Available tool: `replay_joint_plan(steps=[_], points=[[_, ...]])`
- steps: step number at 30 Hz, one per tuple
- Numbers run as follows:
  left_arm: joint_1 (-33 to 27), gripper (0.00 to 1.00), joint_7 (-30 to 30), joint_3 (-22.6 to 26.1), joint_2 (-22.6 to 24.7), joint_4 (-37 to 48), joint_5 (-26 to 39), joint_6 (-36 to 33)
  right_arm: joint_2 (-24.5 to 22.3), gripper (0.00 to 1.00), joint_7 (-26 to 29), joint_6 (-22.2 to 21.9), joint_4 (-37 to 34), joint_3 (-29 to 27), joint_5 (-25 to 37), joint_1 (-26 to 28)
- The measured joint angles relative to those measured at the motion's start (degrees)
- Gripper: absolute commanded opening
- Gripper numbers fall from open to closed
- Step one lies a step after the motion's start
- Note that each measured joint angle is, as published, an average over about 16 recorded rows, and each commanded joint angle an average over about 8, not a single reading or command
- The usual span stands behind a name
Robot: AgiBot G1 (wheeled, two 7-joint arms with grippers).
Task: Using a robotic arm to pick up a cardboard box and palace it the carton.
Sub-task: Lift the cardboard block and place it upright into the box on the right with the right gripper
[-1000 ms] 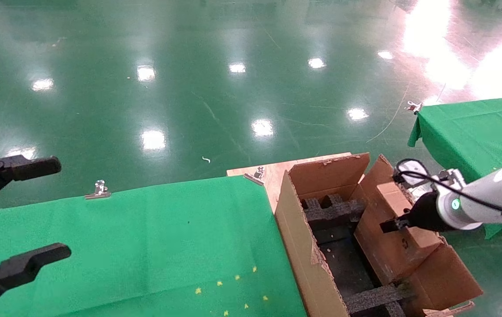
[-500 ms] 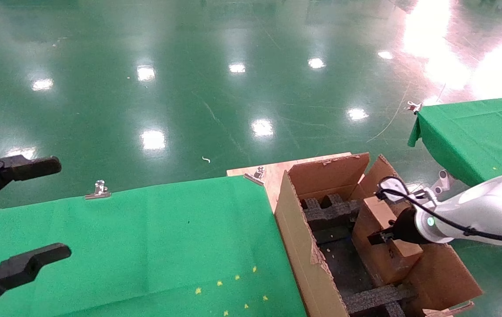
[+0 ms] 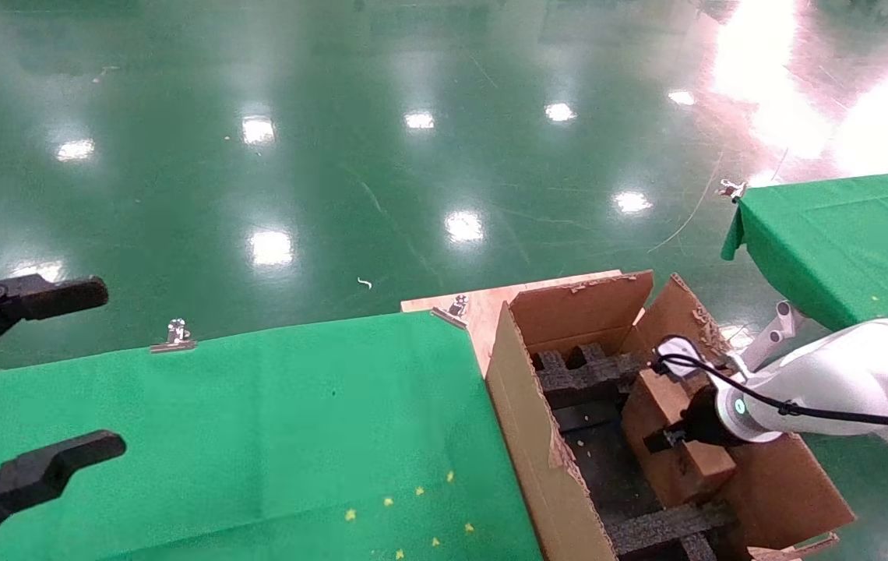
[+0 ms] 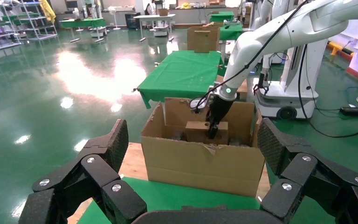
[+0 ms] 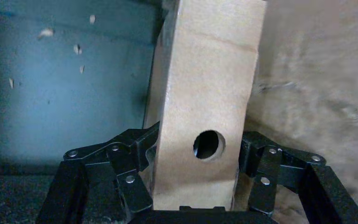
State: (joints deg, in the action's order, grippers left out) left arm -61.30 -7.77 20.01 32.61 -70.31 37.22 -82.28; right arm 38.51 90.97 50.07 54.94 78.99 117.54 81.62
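Note:
My right gripper opens now, since the lower edge of the cardboard box (image 3: 678, 460) sits inside the carton. The box would remain in the carton.
My right gripper (image 3: 666, 439), on the white robotic arm (image 3: 818, 386) with its green ring, is shut on the small brown cardboard box (image 3: 678, 460). It holds the box on edge inside the large carton (image 3: 526, 413), against the right wall, between the black foam inserts (image 3: 584, 374). In the right wrist view the fingers (image 5: 140, 144) clamp both faces of the box (image 5: 209, 70) beside its round hole. The left wrist view shows the carton (image 4: 200, 163) with the box (image 4: 196, 132) and right gripper (image 4: 214, 128) inside. My left gripper (image 3: 109, 368) is open and empty at the far left.
The carton stands on a wooden board (image 3: 483, 308) beside a green-clothed table (image 3: 257, 421) held by metal clips (image 3: 175, 335). A second green table (image 3: 841, 234) stands at the right. Another foam insert (image 3: 662, 526) crosses the carton's near end. Glossy green floor lies beyond.
My right arm has moved left and down, carrying the cardboard box from the carton's right flap deeper into the carton. The left gripper has not moved.

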Motion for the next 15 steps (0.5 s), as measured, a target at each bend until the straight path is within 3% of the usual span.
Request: replay_joint_plan(steps=[1,7,9,15], points=[[0.0,1.00,0.0,0.0,0.0,0.0,0.0,0.0,0.2,0.07,-0.4,-0.1,-0.5,0.0,-0.3,-0.1],[0.0,1.00,0.0,0.0,0.0,0.0,0.0,0.0,0.9,0.82,-2.0,-0.3,-2.2,0.1,-1.4,-0.5],[0.0,1.00,0.0,0.0,0.0,0.0,0.0,0.0,1.0,1.00,-2.1,-0.3,-2.4,0.1,-1.5,-0.5],[0.0,1.00,0.0,0.0,0.0,0.0,0.0,0.0,0.9,1.00,-2.0,-0.2,-2.3,0.1,-1.5,-0.4]])
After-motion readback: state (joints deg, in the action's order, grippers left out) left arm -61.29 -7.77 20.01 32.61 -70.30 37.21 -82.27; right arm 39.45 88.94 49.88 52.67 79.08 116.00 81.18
